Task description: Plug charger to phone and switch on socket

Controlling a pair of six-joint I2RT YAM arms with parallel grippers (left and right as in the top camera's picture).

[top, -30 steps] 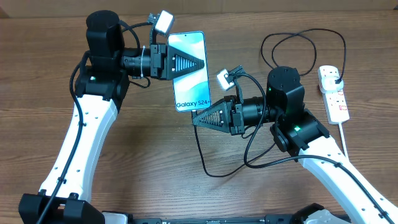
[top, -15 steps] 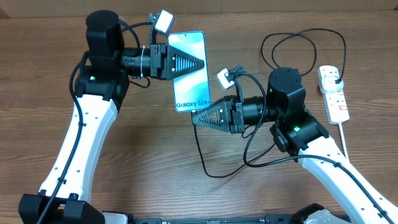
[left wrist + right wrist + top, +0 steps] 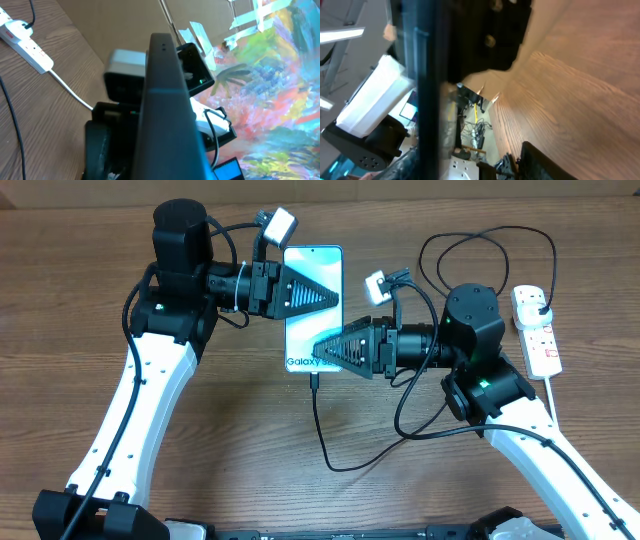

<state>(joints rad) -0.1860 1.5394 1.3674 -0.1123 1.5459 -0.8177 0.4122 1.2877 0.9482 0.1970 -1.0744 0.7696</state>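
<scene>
The phone's edge (image 3: 430, 150) stands between my open fingers, toward the left in the wrist view, so my right gripper would hold it by closing now and needs to close.
The phone (image 3: 305, 330) is held up off the table, screen up, with my left gripper (image 3: 330, 295) shut on its left side. In the left wrist view the phone's dark edge (image 3: 165, 100) fills the middle. The charger's thin black cable (image 3: 320, 430) runs from the phone's lower edge (image 3: 313, 378), loops over the table and ends at its white plug (image 3: 540, 304) in the white socket (image 3: 537, 340). My right gripper (image 3: 320, 352) lies over the phone's lower end and is open. The phone's edge (image 3: 427, 90) stands apart from one of its fingers (image 3: 545, 162).
The socket's thick white cord (image 3: 552, 395) trails toward the front right table edge. A loop of black cable (image 3: 490, 250) lies at the back right. In the left wrist view the socket (image 3: 25, 42) lies at the upper left on the wooden table (image 3: 240, 440).
The left arm has carried the phone a little to the right. The right gripper has let go of the cable end, opened, and moved up over the phone's lower end.
</scene>
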